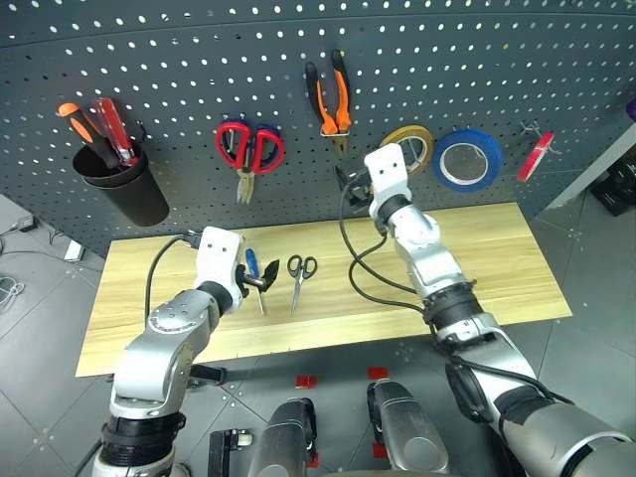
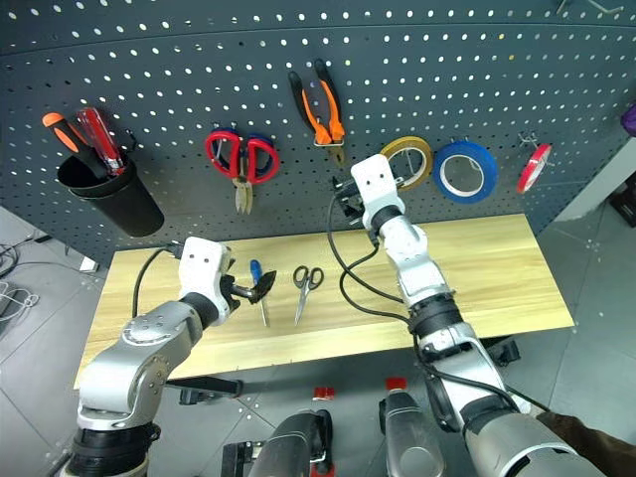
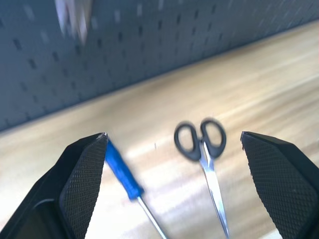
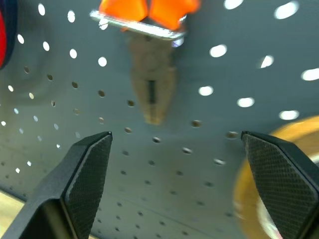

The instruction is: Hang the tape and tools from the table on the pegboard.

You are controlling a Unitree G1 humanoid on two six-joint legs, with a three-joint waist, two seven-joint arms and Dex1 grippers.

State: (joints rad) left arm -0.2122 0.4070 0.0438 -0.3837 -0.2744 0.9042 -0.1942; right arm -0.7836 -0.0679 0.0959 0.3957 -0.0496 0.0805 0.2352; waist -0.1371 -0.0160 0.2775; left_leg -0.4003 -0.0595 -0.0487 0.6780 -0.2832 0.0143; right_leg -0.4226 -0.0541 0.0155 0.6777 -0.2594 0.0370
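Note:
I will next grab the scissors with my left gripper by their metal blades, because the black handle loops point toward the pegboard and need to stay free for hanging.
The orange-and-black pliers [image 1: 331,94] hang from a hook on the dark grey pegboard [image 1: 179,60], seen close up as pliers [image 4: 151,74] in the right wrist view. My right gripper [image 1: 350,185] is open and empty just below them. The thin red tape [image 1: 535,156] hangs at the board's far right. On the table [image 1: 497,258] lie the blue-handled screwdriver [image 1: 252,264] and the black-handled scissors [image 1: 301,268], side by side. My left gripper [image 1: 260,281] hovers open and empty just above the screwdriver [image 3: 122,174], with the scissors [image 3: 202,144] between its fingers in the left wrist view.
A black cup [image 1: 124,184] with orange and red screwdrivers hangs at the board's left. Red-handled scissors [image 1: 249,149], a yellow roll [image 1: 409,147] and a blue roll [image 1: 467,159] also hang there. A black cable [image 1: 358,268] loops over the table by my right arm.

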